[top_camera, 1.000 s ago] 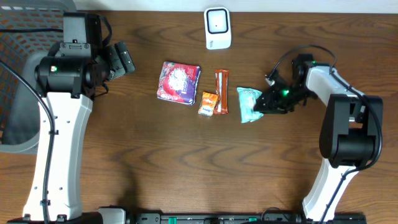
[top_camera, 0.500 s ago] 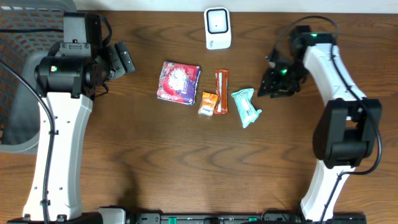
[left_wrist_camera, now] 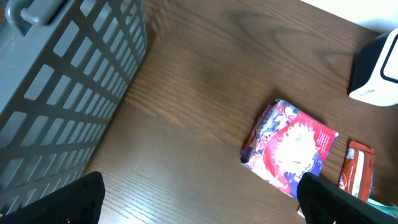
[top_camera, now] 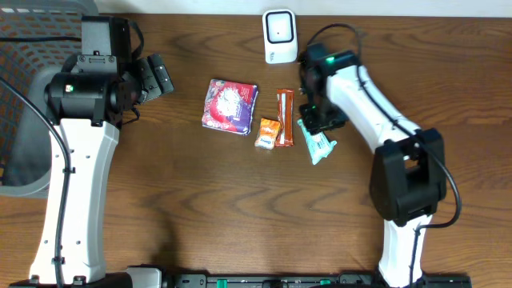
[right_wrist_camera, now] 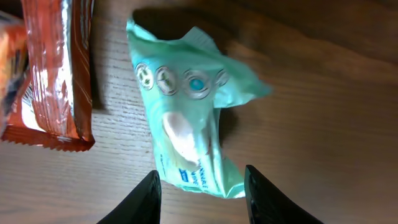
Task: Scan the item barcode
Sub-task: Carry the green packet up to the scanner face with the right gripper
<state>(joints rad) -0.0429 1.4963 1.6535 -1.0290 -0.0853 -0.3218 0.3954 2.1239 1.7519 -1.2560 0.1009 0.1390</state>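
My right gripper grabs the teal packet around its middle next, leaving the rest uncovered to scan at the white scanner.
A teal packet lies on the wooden table; in the right wrist view the teal packet fills the middle. My right gripper hovers over it, open, with its near end between the two dark fingertips and no grip showing. The white scanner stands at the table's back edge. My left gripper stays wide open above bare wood at the left, holding nothing.
Left of the teal packet lie an orange bar, a small orange packet and a purple-red packet. A grey mesh basket borders the table's left side.
My right arm swung from the packet's right side, up and leftwards, and now sits over the packet. The teal packet turned slightly early on. The left arm has not moved.
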